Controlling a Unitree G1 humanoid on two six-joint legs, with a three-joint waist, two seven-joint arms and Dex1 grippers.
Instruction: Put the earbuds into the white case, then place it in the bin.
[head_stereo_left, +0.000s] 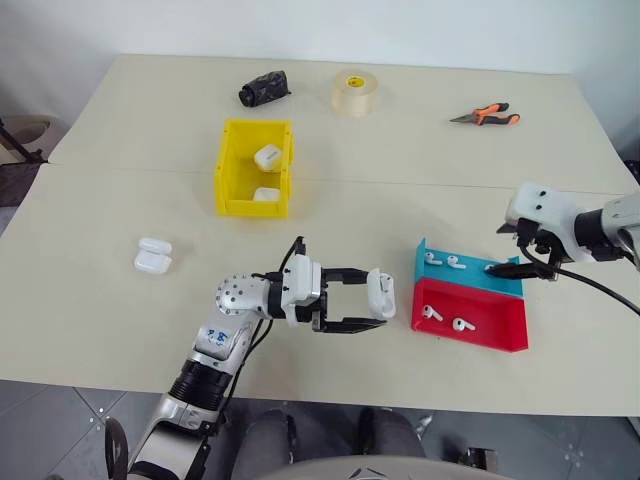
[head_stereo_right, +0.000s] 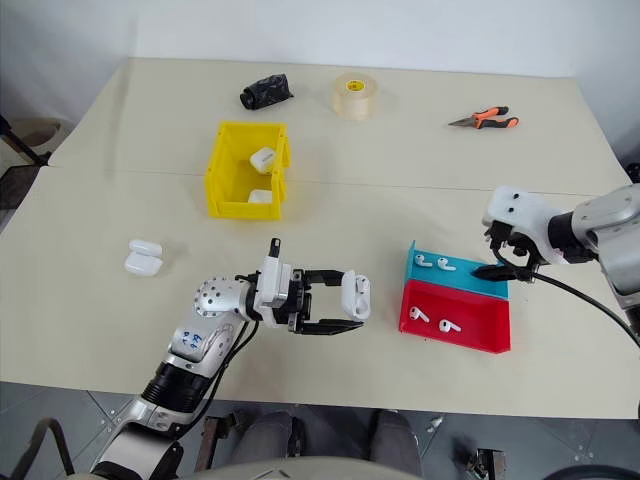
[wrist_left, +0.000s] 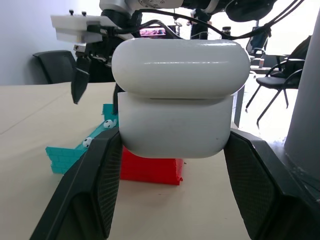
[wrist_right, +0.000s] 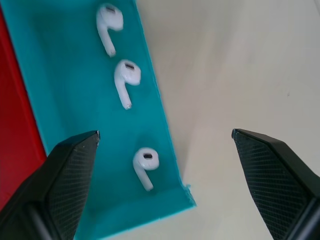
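The robot's right gripper isn't ready to close on the lowest earbud in the blue tray (wrist_right: 112, 192): its fingers are a little above the earbud and would miss now, so it needs to first go about 3 cm lower.
My left gripper (head_stereo_left: 383, 298) is shut on the white case (head_stereo_left: 380, 291), holding it above the table near the front edge. In the left wrist view the white case (wrist_left: 180, 100) sits between the two black fingers (wrist_left: 95, 185). To its right stand a blue tray (head_stereo_left: 470, 277) and a red tray (head_stereo_left: 490, 322). Three earbuds (wrist_right: 145, 162) lie in the blue tray and two earbuds (head_stereo_left: 432, 313) in the red one. My right gripper (head_stereo_left: 506, 250) hangs open over the blue tray's right end, and the right gripper (wrist_right: 165, 134) holds nothing. The yellow bin (head_stereo_left: 223, 168) stands further back on the left.
Two white cases (head_stereo_left: 267, 156) lie inside the yellow bin. Another white case (head_stereo_left: 153, 255) lies open on the table at the left. At the back are a black bundle (head_stereo_left: 264, 88), a roll of tape (head_stereo_left: 355, 92) and orange-handled pliers (head_stereo_left: 487, 116).
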